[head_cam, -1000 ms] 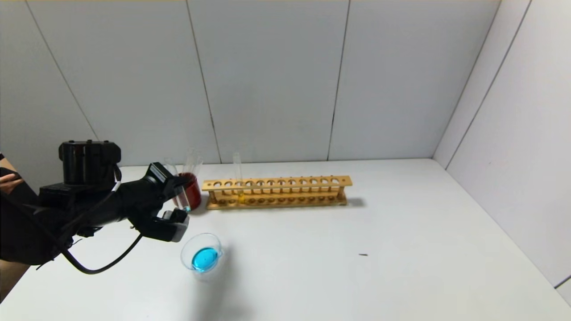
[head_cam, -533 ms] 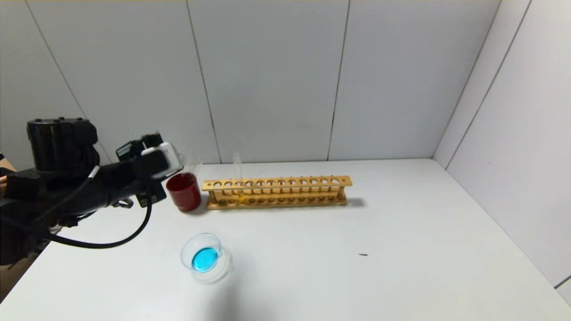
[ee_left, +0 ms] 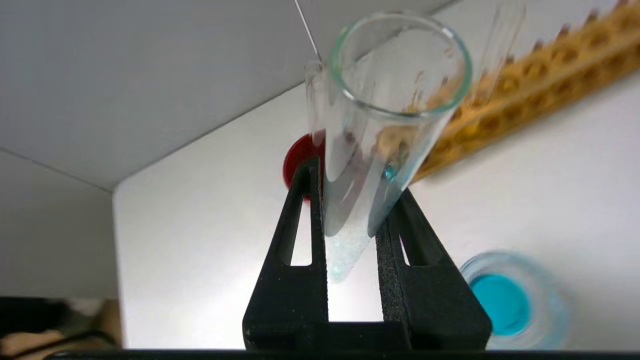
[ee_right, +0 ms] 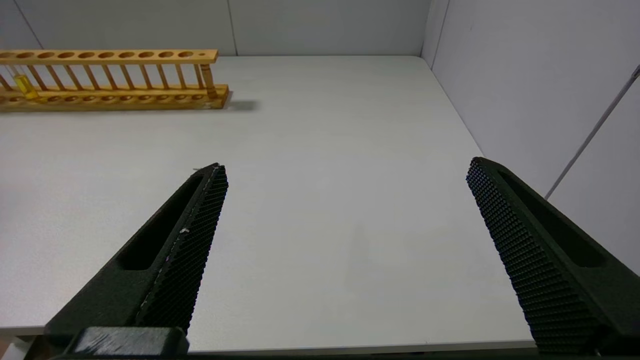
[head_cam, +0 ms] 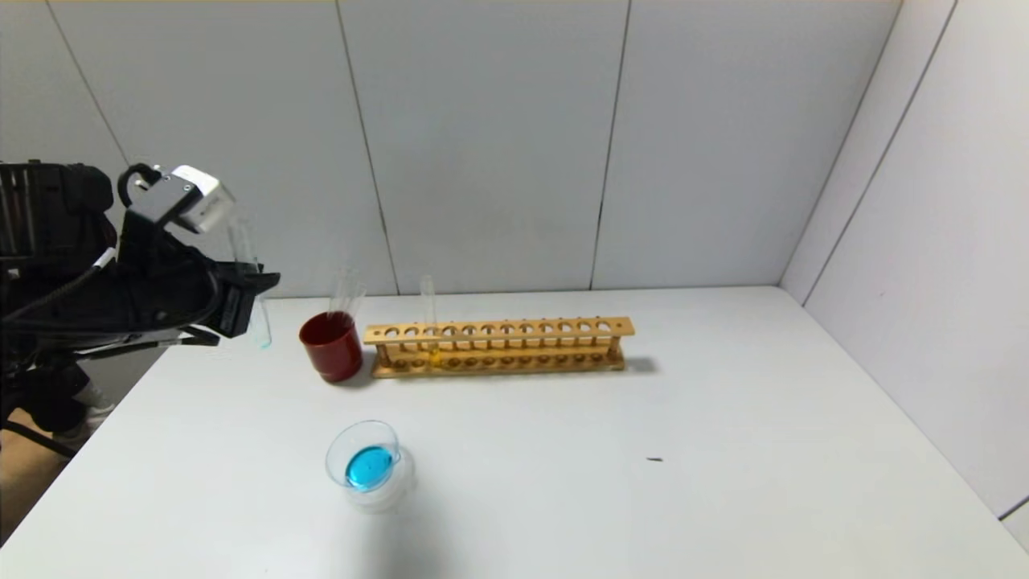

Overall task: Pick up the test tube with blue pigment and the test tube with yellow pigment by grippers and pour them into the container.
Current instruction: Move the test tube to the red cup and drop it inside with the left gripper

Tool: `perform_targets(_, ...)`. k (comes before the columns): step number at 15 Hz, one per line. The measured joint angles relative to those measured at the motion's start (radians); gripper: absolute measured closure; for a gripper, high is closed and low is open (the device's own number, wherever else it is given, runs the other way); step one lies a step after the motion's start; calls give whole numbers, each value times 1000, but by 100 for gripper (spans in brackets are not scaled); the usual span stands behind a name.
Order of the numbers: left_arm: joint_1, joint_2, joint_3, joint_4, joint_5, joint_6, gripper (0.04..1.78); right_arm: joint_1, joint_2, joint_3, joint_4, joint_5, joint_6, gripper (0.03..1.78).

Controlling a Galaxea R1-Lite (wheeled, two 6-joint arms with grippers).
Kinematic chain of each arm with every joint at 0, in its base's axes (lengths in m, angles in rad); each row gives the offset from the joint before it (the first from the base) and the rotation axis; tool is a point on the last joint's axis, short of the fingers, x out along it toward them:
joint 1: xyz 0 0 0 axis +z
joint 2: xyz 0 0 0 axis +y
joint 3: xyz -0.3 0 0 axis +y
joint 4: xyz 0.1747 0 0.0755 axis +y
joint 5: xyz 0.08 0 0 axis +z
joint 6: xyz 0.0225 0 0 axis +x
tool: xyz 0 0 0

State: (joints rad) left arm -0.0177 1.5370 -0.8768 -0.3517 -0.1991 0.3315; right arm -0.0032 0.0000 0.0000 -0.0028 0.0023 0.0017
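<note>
The tube's round bottom point(head_cam: 262, 339) hangs outside and above the dark red cup point(head_cam: 330, 344), so it is too early to open my left gripper now, as the tube would fall. I should move the gripper about 14 cm across, toward the cup, and lower it about 11 cm first, then let go of the tube.
My left gripper point(head_cam: 245, 296) is at the far left, raised above the table, shut on the test tube with blue pigment point(head_cam: 257, 322). The tube stands nearly upright and holds only blue traces at its bottom; the left wrist view shows it point(ee_left: 385, 100) between the black fingers point(ee_left: 295, 240). The container point(head_cam: 363, 460), a clear glass dish with blue liquid in it, sits near the table's front, also in the left wrist view point(ee_left: 510, 300). The test tube with yellow pigment point(head_cam: 431, 322) stands in the wooden rack point(head_cam: 498, 346). My right gripper point(ee_right: 345, 167) is open and empty, out of the head view.
A dark red cup point(head_cam: 331, 346) with colourless tubes point(head_cam: 346, 289) in it stands just left of the rack. The right wrist view shows the rack's right end point(ee_right: 125, 75) with the yellow tube point(ee_right: 24, 85). A small dark speck point(head_cam: 655, 459) lies on the table.
My left arm has risen and swung back to the left, away from the container. The tube has gone from hanging low by the dish to upright in the air.
</note>
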Motion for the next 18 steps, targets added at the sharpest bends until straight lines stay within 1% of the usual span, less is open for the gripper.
perform_targets(2,23,31,-41,-13,-8,-106,149,0,0,0,0,0,0,6)
perform_targets(4,47,78,-67,-50,-34,-164,149,0,0,0,0,0,0,6)
perform_targets(6,75,133,-87,-104,-64,-178,149,0,0,0,0,0,0,6)
perform_targets(10,92,276,-147,-186,-74,-184,149,0,0,0,0,0,0,6)
perform_targets(14,92,381,-196,-213,-76,-212,149,0,0,0,0,0,0,6)
perform_targets(18,92,461,-215,-260,-76,-218,149,0,0,0,0,0,0,6)
